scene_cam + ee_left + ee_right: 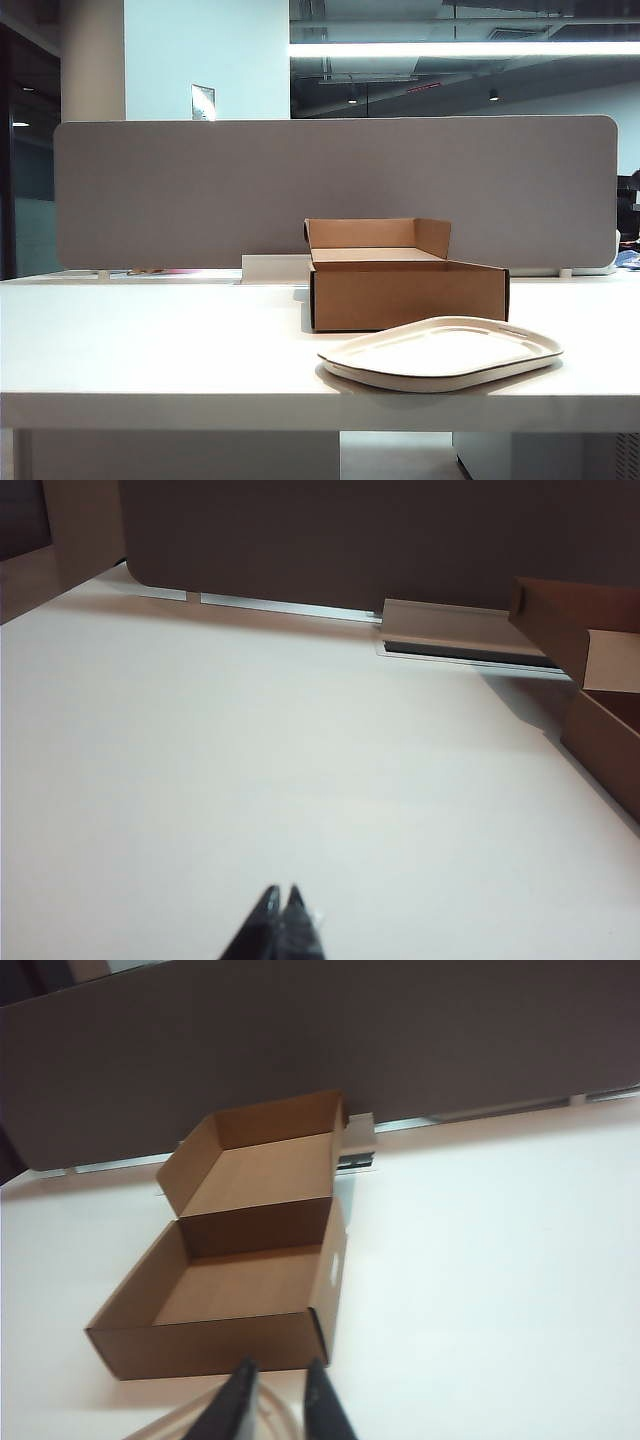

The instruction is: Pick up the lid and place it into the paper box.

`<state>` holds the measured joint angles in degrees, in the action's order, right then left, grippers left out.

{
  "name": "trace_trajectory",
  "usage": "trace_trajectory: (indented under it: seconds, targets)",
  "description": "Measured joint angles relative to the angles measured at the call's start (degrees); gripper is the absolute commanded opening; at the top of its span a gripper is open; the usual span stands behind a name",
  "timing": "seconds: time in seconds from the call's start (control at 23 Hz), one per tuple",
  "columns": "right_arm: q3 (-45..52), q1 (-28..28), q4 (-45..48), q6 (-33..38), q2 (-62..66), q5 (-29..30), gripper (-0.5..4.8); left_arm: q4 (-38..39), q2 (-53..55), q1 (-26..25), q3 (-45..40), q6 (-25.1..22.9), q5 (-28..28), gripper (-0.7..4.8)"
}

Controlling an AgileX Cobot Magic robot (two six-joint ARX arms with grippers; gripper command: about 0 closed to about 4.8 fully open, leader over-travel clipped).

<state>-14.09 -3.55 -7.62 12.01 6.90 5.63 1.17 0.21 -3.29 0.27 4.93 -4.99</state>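
Observation:
The robot's right gripper should place the lid into the paper box [235, 1280], so it should next grab the lid by its raised rim [275, 1404].
The cream-white lid [440, 352] lies flat on the white table [150, 340], in front of the paper box [408, 292] and a little to its right. The brown box stands open with its back flap upright. Neither arm shows in the exterior view. In the right wrist view my right gripper [280, 1368] hovers open above the lid's rim [270, 1412], with the box [240, 1280] just beyond and nothing between its fingers. My left gripper [281, 890] is shut over bare table, holding nothing, with a corner of the box [600, 720] off to one side.
A grey partition panel [330, 190] runs along the back of the table. A small white rectangular block [272, 267] sits at its foot, left of the box. The table's front edge [300, 410] is close under the lid.

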Motion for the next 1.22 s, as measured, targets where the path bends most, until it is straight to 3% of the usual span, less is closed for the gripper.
trace_trajectory:
  seconds: [0.26, 0.39, 0.52, 0.74, 1.22]
  targets:
    - [-6.7, 0.0, -1.5, 0.1, 12.8, 3.7, 0.69, 0.0, 0.0, 0.0, 0.0, 0.0, 0.0, -0.03]
    - [-10.3, 0.0, -2.7, 0.0, 21.7, 6.1, 1.33, 0.0, 0.0, 0.0, 0.0, 0.0, 0.0, -0.03]
    - [-12.9, 0.0, -3.1, 0.1, 29.0, 7.6, 1.59, 0.0, 0.0, 0.0, 0.0, 0.1, 0.0, -0.03]
    - [-17.6, 0.0, -4.6, 0.1, 40.9, 11.3, 1.58, 0.0, 0.0, 0.0, 0.0, 6.2, -1.1, -0.03]
    - [-19.8, -0.6, -7.9, 0.2, 50.6, 19.6, 1.58, 0.7, 0.0, 0.8, 2.3, 18.4, -19.1, -0.03]
